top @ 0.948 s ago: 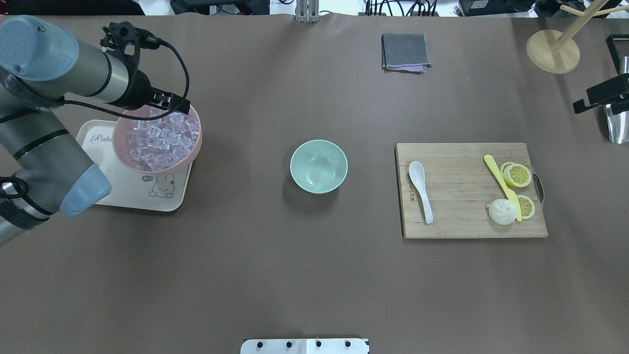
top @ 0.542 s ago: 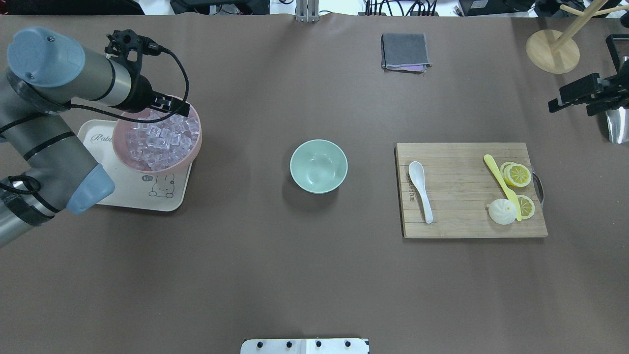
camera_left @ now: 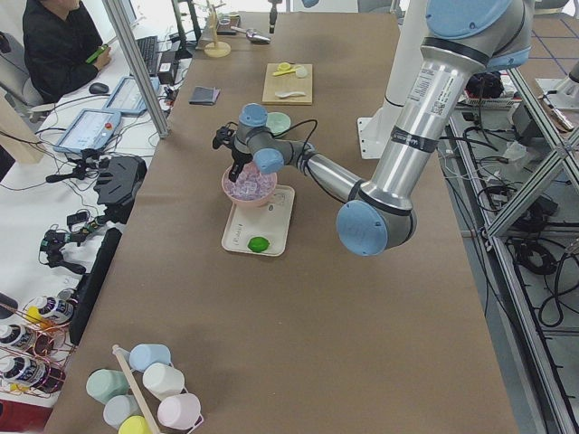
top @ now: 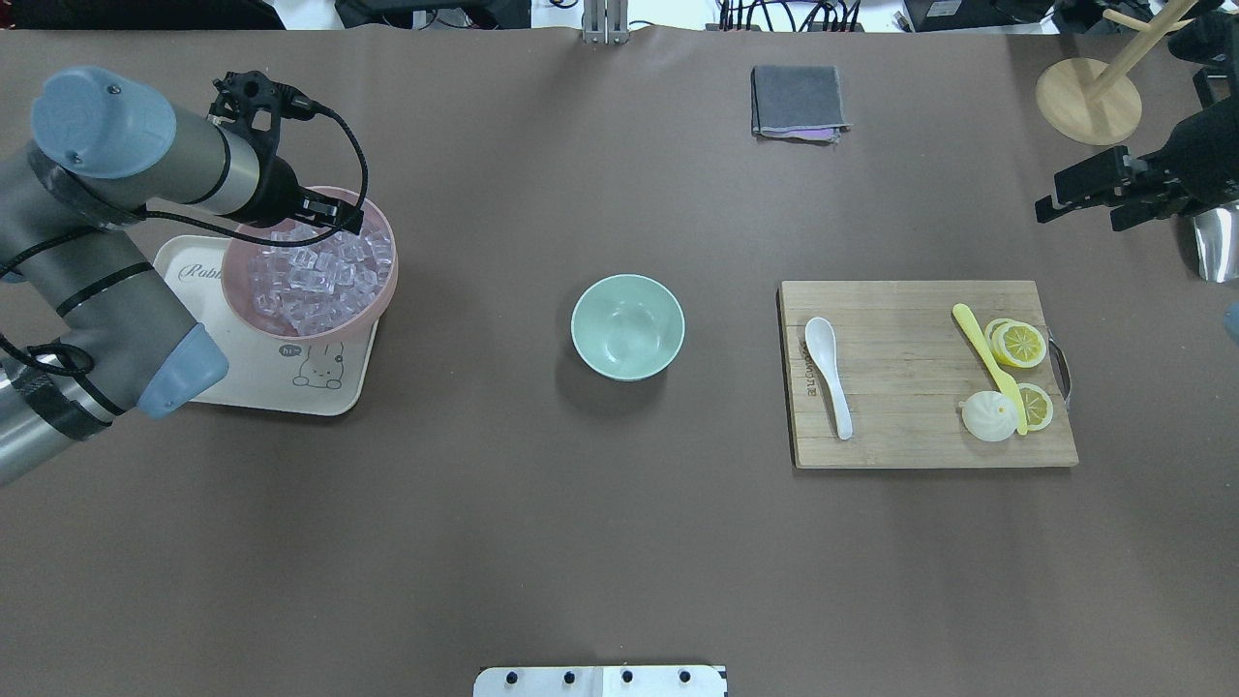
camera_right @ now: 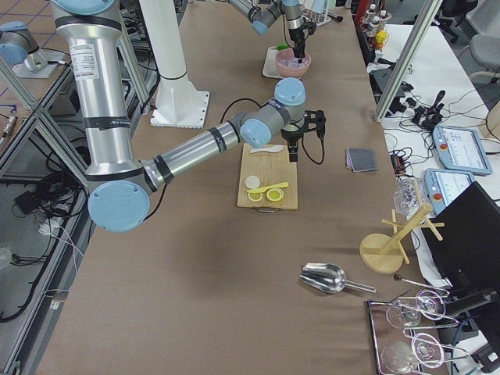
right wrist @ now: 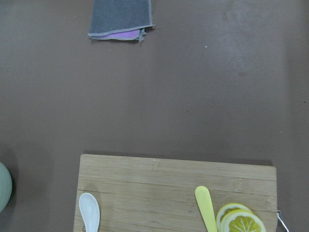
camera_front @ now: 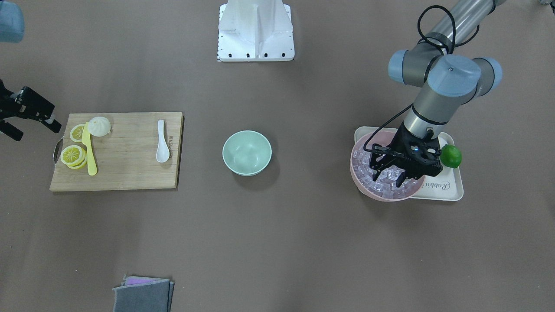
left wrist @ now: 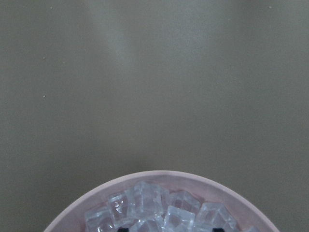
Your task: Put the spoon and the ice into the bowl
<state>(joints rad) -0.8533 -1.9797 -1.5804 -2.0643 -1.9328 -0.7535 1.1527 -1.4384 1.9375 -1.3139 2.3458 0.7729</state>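
Observation:
My left gripper grabs one clear ice cube by its flat sides next, to put ice into the mint-green bowl [camera_front: 247, 152].
The white spoon [top: 830, 373] lies on the left part of the wooden cutting board [top: 910, 387]; it also shows in the front view [camera_front: 161, 147] and the right wrist view [right wrist: 90, 210]. The mint-green bowl [top: 627, 326] stands empty at mid-table. Several clear ice cubes [top: 310, 276] fill a pink bowl [top: 382, 290]. My left gripper [camera_front: 389, 175] is open, its fingers just above the cubes [left wrist: 145, 200]. My right gripper [top: 1113, 184] hovers beyond the board's far right corner; its fingers are in view.
The pink bowl stands on a cream tray [top: 261, 382] with a lime [camera_front: 451, 156]. On the board lie a yellow knife [top: 987, 363], lemon slices [top: 1023, 344] and a bun [top: 989, 416]. A grey cloth [top: 797, 102], a wooden stand [top: 1089, 102] and a metal scoop [top: 1215, 242] are at the back.
My left wrist has drawn back a little and lowered over the pink bowl. My right arm has moved left, further into the overhead view.

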